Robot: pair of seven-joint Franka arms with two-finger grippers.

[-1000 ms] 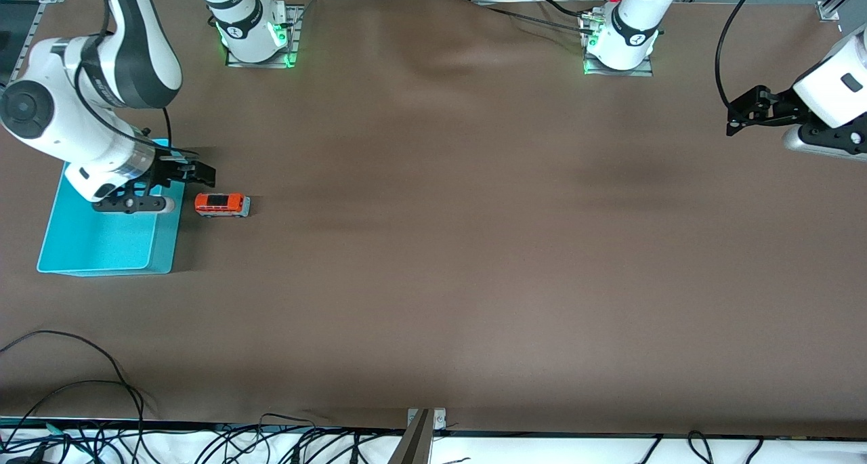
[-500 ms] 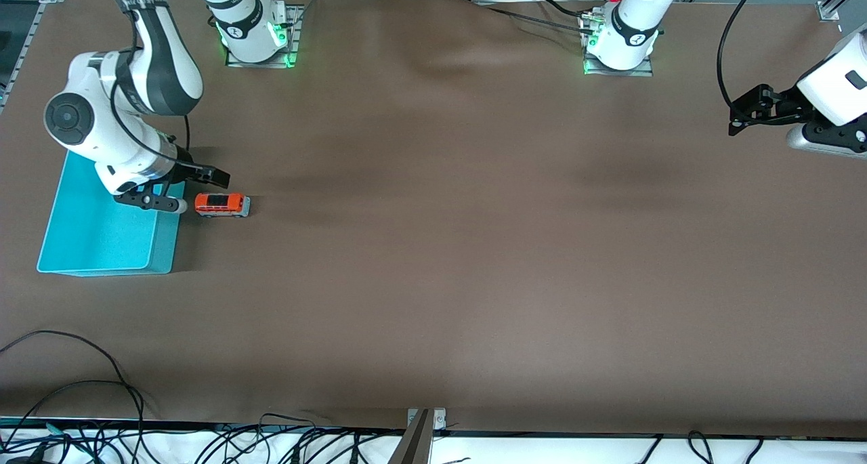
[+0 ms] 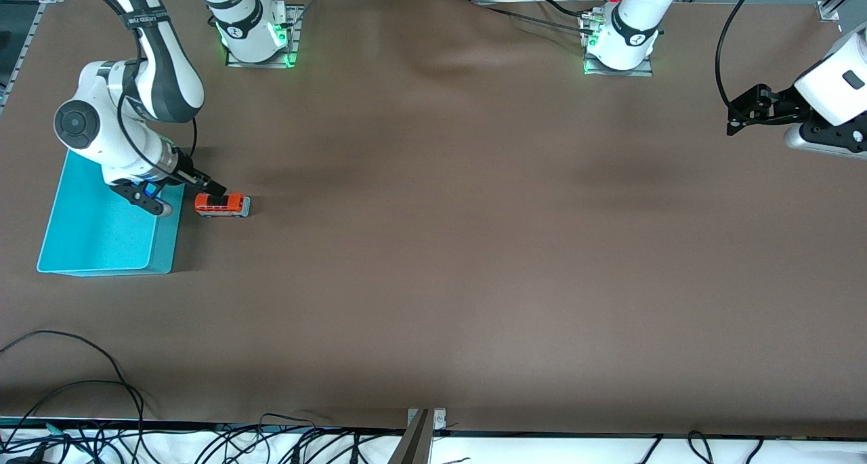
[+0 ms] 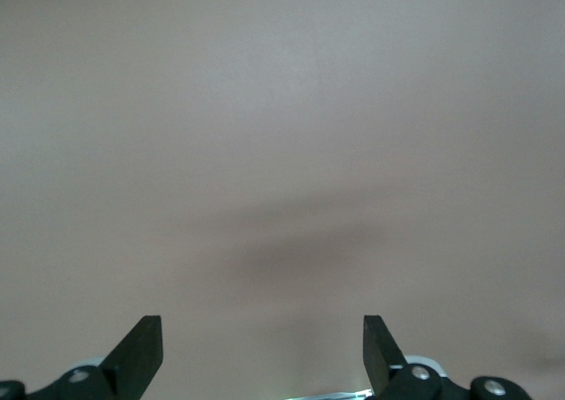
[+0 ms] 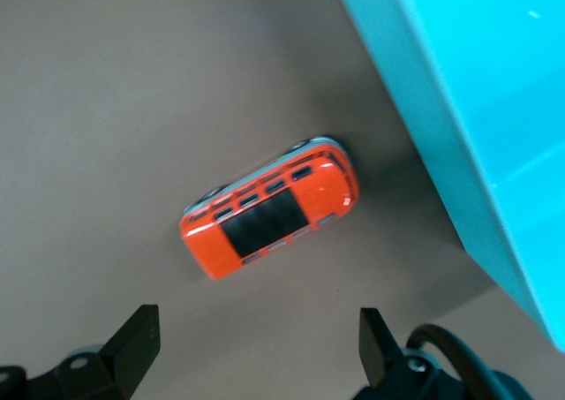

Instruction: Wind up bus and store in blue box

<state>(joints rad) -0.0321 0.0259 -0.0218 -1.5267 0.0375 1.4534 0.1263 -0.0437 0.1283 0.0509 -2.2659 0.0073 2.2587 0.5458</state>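
The long window-lined sides of the orange bus (image 3: 221, 204) are next for my right gripper to grab. Then the bus can be stored in the blue box.
The small orange bus (image 3: 221, 204) with a dark roof window stands on the brown table right beside the blue box (image 3: 101, 244), at the right arm's end. In the right wrist view the bus (image 5: 269, 217) lies just ahead of my open fingers, with the blue box's wall (image 5: 459, 126) beside it. My right gripper (image 3: 203, 185) is open and empty, hanging low over the table between the box's corner and the bus. My left gripper (image 3: 738, 118) is open and empty, waiting above the table's edge at the left arm's end; its wrist view shows only bare table.
The blue box has nothing in it. Both arm bases (image 3: 252, 30) (image 3: 620, 34) stand along the table's farthest edge. Cables (image 3: 81, 410) trail off the table's nearest edge. A metal bracket (image 3: 420, 437) sticks up at the middle of that edge.
My right arm has swung from over the blue box toward the bus and come lower, its gripper now close above the bus's end. The bus and the left arm have not moved.
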